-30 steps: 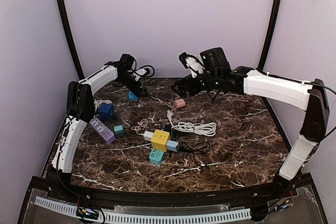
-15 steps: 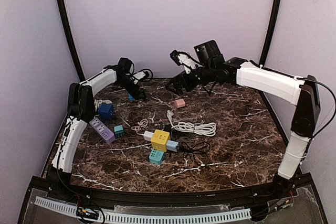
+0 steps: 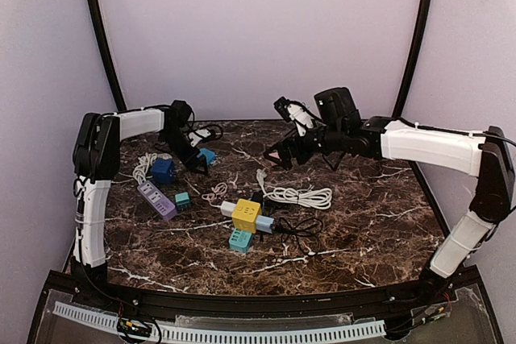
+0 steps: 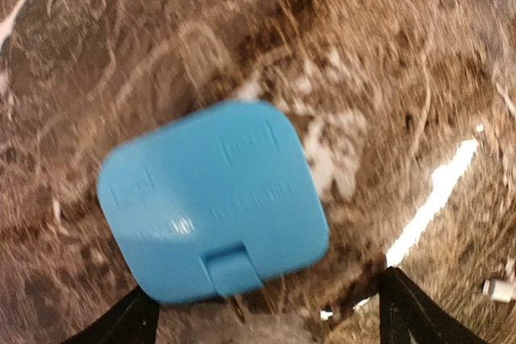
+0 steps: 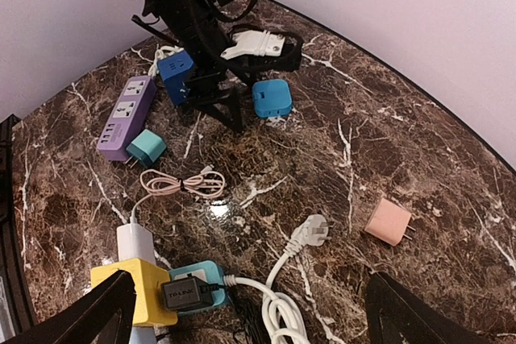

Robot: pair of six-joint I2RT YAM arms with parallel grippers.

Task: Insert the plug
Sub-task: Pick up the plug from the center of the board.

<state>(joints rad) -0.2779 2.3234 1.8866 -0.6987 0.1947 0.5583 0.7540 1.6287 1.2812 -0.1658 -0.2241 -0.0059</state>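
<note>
My left gripper grabs the light blue adapter across its opposite side edges next, so its broad side stays free to hand over to my right gripper.
A white plug [image 5: 310,234] on a coiled white cord [image 3: 302,196] lies on the marble table, and it also shows in the top view [image 3: 260,175]. A yellow socket cube [image 3: 246,213] sits in the middle, also in the right wrist view [image 5: 137,289], with a black adapter [image 5: 181,294] plugged in beside it. My right gripper [image 5: 254,320] is open and empty, hovering above the plug and a pink adapter [image 5: 389,221]. My left gripper [image 4: 262,328] is open, low over a light blue adapter [image 4: 214,199] at the back left, not touching it.
A purple power strip [image 3: 156,200], a teal adapter [image 3: 183,199], a dark blue cube [image 3: 163,170] and a pink cable [image 5: 181,184] lie at the left. A teal block [image 3: 240,240] and black cable sit near the yellow cube. The dark blue cube lies beside the left gripper.
My left arm has swung left and down next to the light blue adapter. My right gripper rose toward the back, then came down and right over the pink adapter.
</note>
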